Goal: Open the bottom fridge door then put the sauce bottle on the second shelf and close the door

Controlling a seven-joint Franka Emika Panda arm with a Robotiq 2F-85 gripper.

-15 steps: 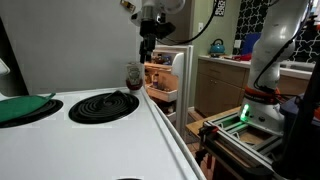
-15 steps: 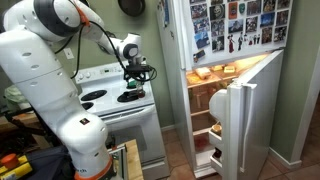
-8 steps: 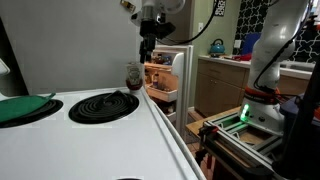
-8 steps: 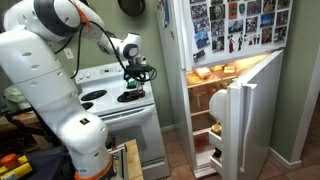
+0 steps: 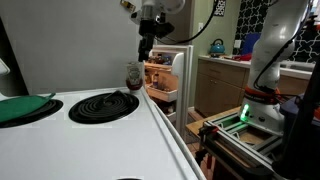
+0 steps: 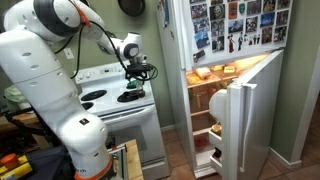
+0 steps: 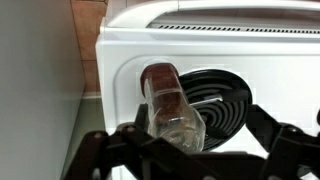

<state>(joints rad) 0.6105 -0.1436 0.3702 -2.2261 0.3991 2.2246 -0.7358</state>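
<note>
The gripper grips the upright sauce bottle's upper end from above next, which leaves the bottle's base free to set on the second shelf.
The sauce bottle [image 5: 133, 75] is a small clear glass bottle with dark red-brown contents. It stands upright on the white stove [image 5: 110, 135], at the corner nearest the fridge. My gripper [image 5: 146, 48] hangs just above it, open, with nothing gripped. In the wrist view the sauce bottle [image 7: 170, 105] lies between the spread fingers of the gripper [image 7: 190, 150], nearer the left one. The bottom fridge door [image 6: 243, 125] stands swung open, showing its white inner side and the lit shelves [image 6: 210, 100] with food on them.
A black coil burner [image 5: 104, 105] lies beside the bottle, and a green cloth-like thing [image 5: 22, 108] lies on the stove's far end. The upper fridge door [image 6: 235, 25] is covered in pictures. A kettle [image 5: 216, 45] sits on a wooden counter. The robot's base frame [image 5: 240, 130] stands on a wooden table.
</note>
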